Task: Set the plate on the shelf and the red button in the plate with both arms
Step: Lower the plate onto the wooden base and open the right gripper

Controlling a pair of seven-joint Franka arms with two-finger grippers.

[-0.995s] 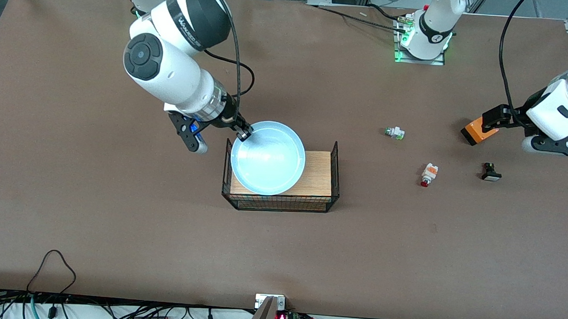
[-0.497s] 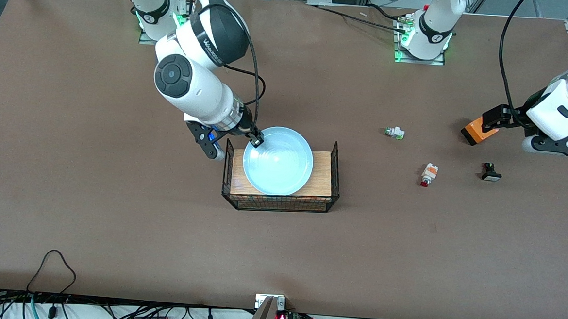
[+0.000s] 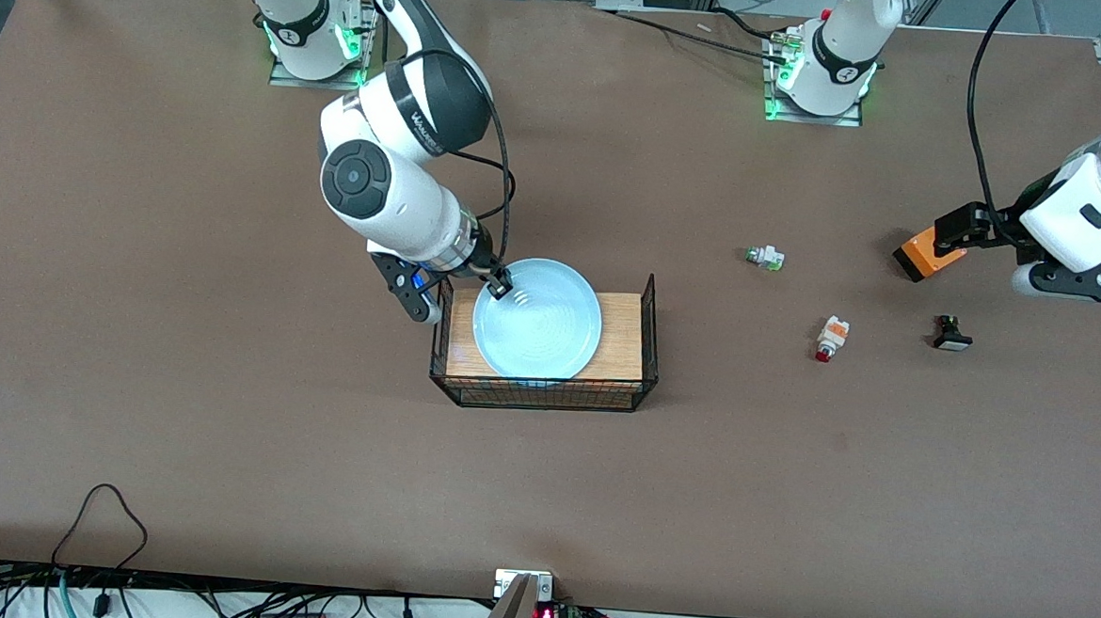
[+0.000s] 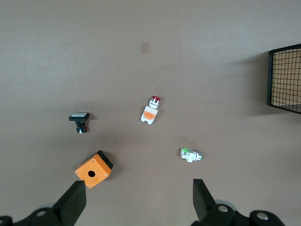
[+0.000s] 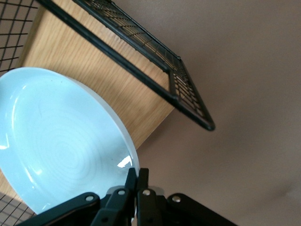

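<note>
I need to grab the red button by its white body [image 3: 836, 331] next with my left gripper. Then I will put it in the pale blue plate [image 3: 539, 320].
The pale blue plate [image 3: 539, 320] is inside the black wire basket [image 3: 648, 333], over its wooden floor. My right gripper [image 3: 498, 283] is shut on the plate's rim at the edge toward the right arm's end. In the right wrist view the plate [image 5: 56, 141] fills one side and the right gripper [image 5: 138, 176] pinches its rim. The red button [image 3: 830, 338] lies on the table toward the left arm's end. My left gripper [image 3: 974, 228] waits open over the table by an orange box [image 3: 930, 254]. In the left wrist view the red button [image 4: 150, 109] lies well ahead of the left gripper [image 4: 138, 195].
A white part with a green tip [image 3: 765, 257] lies farther from the front camera than the red button. A black part with a white cap [image 3: 952, 332] sits beside it toward the left arm's end. The left wrist view shows a basket corner [image 4: 284, 77].
My right gripper has lowered the plate over the basket. The left arm has not moved.
</note>
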